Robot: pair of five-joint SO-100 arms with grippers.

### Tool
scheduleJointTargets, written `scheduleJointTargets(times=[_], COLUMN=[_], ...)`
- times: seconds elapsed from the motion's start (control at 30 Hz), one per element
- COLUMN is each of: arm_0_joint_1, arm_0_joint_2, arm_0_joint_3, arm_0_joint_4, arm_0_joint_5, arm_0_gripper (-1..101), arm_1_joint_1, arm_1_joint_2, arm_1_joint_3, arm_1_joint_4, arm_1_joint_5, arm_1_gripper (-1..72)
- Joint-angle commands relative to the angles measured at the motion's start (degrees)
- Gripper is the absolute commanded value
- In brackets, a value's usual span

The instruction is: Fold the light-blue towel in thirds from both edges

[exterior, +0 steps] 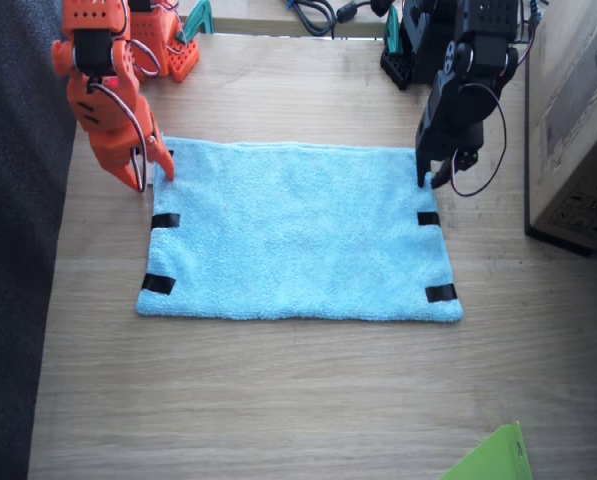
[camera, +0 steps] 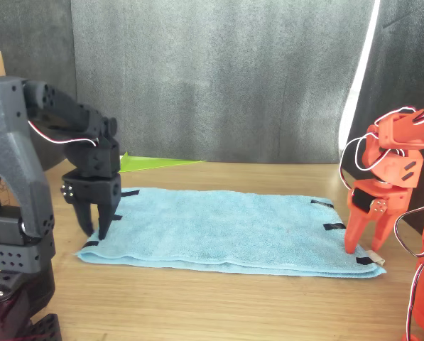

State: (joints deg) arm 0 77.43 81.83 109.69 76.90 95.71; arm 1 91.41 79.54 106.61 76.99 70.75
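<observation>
The robot's left gripper needs to fold the light-blue towel toward its middle (exterior: 296,228), so next it should grip the towel's corner between the box and the arm bases.
The light-blue towel (exterior: 298,235) (camera: 233,227) lies spread flat on the wooden table. Black tape strips mark its short edges, such as one strip (exterior: 165,220) on one side and another strip (exterior: 428,218) on the other. My orange right gripper (exterior: 148,172) (camera: 364,249) points down at the far corner of one short edge, fingers apart and straddling the towel's corner. My black left gripper (exterior: 430,180) (camera: 94,229) points down at the far corner of the other short edge, fingers slightly apart around the hem. Each gripper is close to the strip at its corner.
A cardboard box (exterior: 578,120) stands close to the left arm's outer side. A green sheet (exterior: 493,458) lies at the table's near corner. Cables (exterior: 313,12) and the arm bases sit along the far edge. A dark curtain (camera: 212,78) hangs beyond the table.
</observation>
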Motion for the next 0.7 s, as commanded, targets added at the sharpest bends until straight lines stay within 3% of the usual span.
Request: scheduleJointTargets(times=[0.0, 0.03, 0.07, 0.67], arm_0_joint_1=[-0.18, -0.35, -0.53, -0.35], arm_0_joint_2=[1.93, 2.55, 3.16, 8.26], arm_0_joint_3=[-0.09, 0.44, 1.05, 3.78], arm_0_joint_4=[0.79, 0.62, 0.53, 0.97], arm_0_joint_5=[1.05, 1.05, 1.05, 0.53], arm_0_gripper=[0, 0, 0, 0], arm_1_joint_1=[-0.26, -0.26, -0.53, 3.96], arm_1_joint_2=[1.85, 1.85, 1.93, 10.99], arm_1_joint_3=[0.62, 0.7, 0.79, 4.57], arm_1_joint_4=[1.14, 1.14, 0.97, 1.93], arm_1_joint_5=[-0.18, 0.09, 0.44, -1.67], arm_1_gripper=[15.6, 4.4, 0.1, 0.2])
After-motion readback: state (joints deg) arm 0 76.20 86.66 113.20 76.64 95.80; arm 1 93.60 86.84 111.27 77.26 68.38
